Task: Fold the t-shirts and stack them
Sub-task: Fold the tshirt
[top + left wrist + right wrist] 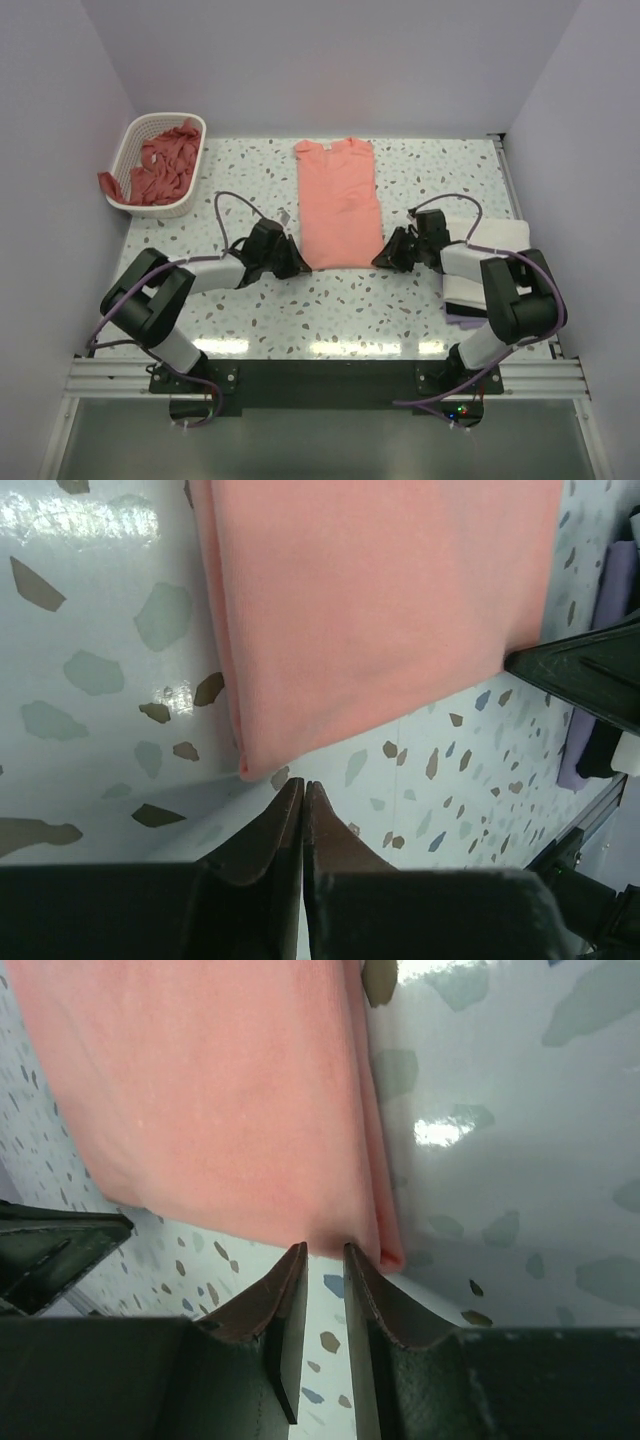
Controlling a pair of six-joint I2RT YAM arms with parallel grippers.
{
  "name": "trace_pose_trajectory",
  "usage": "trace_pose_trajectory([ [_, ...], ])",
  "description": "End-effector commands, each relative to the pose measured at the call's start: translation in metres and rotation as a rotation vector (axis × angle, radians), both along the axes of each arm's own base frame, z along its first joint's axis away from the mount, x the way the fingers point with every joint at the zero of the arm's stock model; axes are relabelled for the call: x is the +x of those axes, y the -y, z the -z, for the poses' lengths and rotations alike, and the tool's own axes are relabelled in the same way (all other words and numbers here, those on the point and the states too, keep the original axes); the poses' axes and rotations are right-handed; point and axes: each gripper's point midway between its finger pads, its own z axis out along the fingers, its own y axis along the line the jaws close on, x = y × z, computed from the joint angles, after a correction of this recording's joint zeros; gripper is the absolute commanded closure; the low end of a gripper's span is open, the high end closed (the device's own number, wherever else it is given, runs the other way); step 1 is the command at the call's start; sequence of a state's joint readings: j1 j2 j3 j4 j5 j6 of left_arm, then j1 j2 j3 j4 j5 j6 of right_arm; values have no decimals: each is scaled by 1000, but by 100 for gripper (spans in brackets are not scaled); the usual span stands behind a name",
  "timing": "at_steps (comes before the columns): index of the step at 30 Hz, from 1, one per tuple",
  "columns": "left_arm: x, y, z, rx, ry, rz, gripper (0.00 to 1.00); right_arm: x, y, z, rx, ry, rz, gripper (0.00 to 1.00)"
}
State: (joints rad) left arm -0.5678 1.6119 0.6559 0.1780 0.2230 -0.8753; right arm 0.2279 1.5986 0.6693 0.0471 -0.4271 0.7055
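Note:
Next, my left gripper grabs the salmon-pink t-shirt point(338, 200) by its near hem corner. Then I fold the hem over toward the neck.
A salmon-pink t-shirt point(338, 200) lies flat mid-table, folded into a long strip with its neck at the far end. My left gripper point(296, 262) rests at the strip's near left corner. In the left wrist view its jaws point(303, 783) are shut on nothing, just short of the t-shirt point(380, 600). My right gripper point(383, 258) is at the near right corner. Its jaws point(325, 1250) stand narrowly open, tips touching the hem of the t-shirt point(220, 1100), with bare table between them. Folded white cloth point(492, 235) lies at the right.
A white lattice basket point(128, 160) at the back left holds several crumpled pink t-shirts point(165, 165), one hanging over its rim. Lavender cloth point(462, 318) shows beneath the white pile under my right arm. White walls close in the table on three sides.

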Motion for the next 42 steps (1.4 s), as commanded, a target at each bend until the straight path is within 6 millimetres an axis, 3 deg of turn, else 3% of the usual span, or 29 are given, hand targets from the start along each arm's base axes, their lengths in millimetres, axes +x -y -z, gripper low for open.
trace_pose_trajectory([
  [1, 7, -7, -27, -9, 90, -24, 91, -8, 15, -3, -65, 33, 16, 74],
  [2, 6, -9, -28, -6, 93, -30, 90, -5, 16, -14, -67, 75, 16, 72],
  [6, 0, -17, -30, 6, 111, -35, 75, -9, 32, -18, -146, 88, 47, 64],
  [10, 1, -16, -26, 7, 110, -35, 65, -8, 38, -15, -191, 96, 49, 61],
  [16, 10, -19, -19, 39, 114, -61, 61, -4, 38, -4, -200, 79, 50, 60],
  [29, 16, -24, 11, 88, 70, -109, 63, -5, 34, 11, -176, 44, 48, 61],
  [37, 14, -28, 25, 105, 35, -137, 70, -5, 32, 16, -165, 43, 49, 63],
  [42, 12, -25, 29, 93, 22, -134, 81, -6, 27, 18, -134, 32, 42, 68],
])
